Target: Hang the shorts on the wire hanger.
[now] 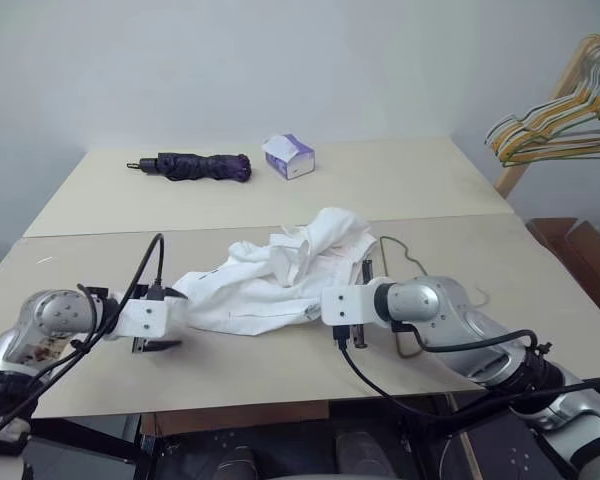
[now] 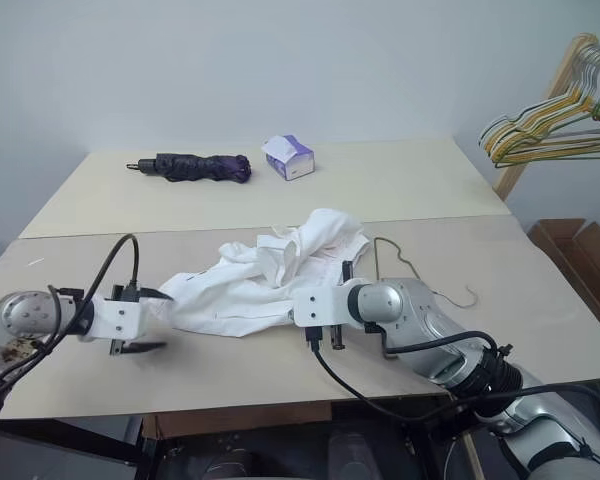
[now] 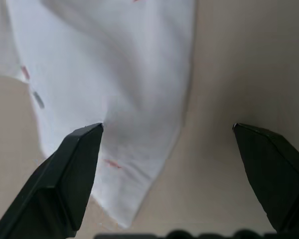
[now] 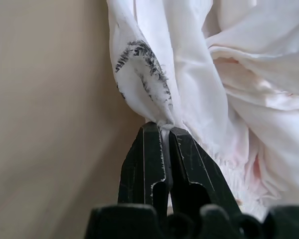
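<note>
I will grab the crumpled shorts by the hem's corner point(image 1: 184, 311) with my left gripper next. Then I can spread them flat for the wire hanger.
The white shorts point(image 1: 280, 280) lie crumpled in the middle of the near table. My right gripper point(image 4: 165, 128) is shut on a pinched fold at their right edge, and the cloth rises from between the fingers. My left gripper point(image 1: 172, 320) is open at the left corner of the shorts point(image 3: 114, 64), low over the table. That corner lies beside one finger point(image 3: 74, 169); nothing is gripped. The thin wire hanger point(image 1: 412, 262) lies flat on the table just right of the shorts, partly hidden under my right arm.
On the far table lie a folded purple umbrella point(image 1: 195, 166) and a white-and-purple tissue box point(image 1: 290, 156). A bunch of coloured hangers point(image 1: 555, 125) hangs on a wooden rack at the right. A cardboard box point(image 1: 575, 250) stands beside the table's right edge.
</note>
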